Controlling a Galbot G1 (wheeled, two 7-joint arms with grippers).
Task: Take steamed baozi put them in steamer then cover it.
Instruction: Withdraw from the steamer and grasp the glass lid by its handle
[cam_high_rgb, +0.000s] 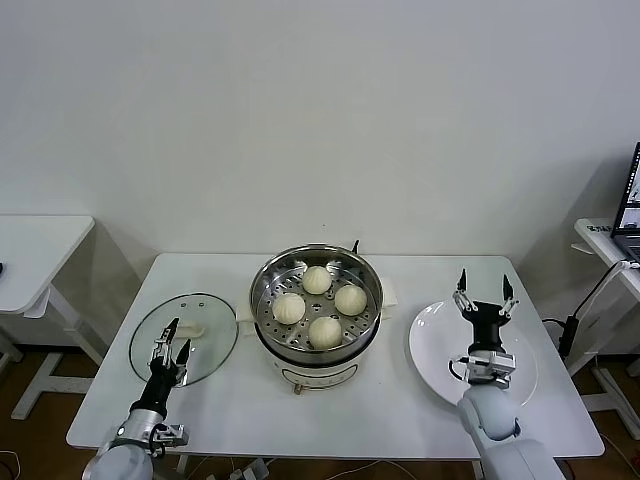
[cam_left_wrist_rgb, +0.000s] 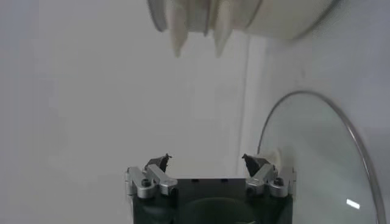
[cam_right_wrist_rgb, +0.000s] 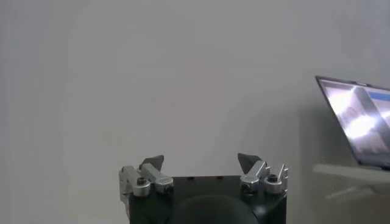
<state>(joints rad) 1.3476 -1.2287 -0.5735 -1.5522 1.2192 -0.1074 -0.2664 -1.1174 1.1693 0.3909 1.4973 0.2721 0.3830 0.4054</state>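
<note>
My left gripper will next grab the glass cover (cam_high_rgb: 215, 345) by its narrow cream handle (cam_high_rgb: 190, 330) to cover the steamer. The cover lies flat and is wider than my gripper's fingers.
Several cream-white baozi (cam_high_rgb: 317, 280) lie on the perforated tray inside the shiny steamer (cam_high_rgb: 268, 275), which stands uncovered at the table's centre. The glass cover (cam_high_rgb: 215, 345) lies flat on the table to the steamer's left, with its cream handle (cam_high_rgb: 192, 329) at its centre. My left gripper (cam_high_rgb: 177, 336) is open and empty just above the cover, beside the handle. In the left wrist view the gripper (cam_left_wrist_rgb: 205, 161) is open, with the cover (cam_left_wrist_rgb: 317, 158) to one side and the steamer's base (cam_left_wrist_rgb: 268, 18) beyond. My right gripper (cam_high_rgb: 485, 290) is open and empty above the white plate; the right wrist view (cam_right_wrist_rgb: 201, 161) shows the same.
A flat white plate (cam_high_rgb: 430, 340) lies bare to the right of the steamer. The white table (cam_high_rgb: 380, 410) carries everything. A side table (cam_high_rgb: 40, 240) stands at the far left. A laptop (cam_high_rgb: 630, 205) on another table is at the far right and also shows in the right wrist view (cam_right_wrist_rgb: 356, 122).
</note>
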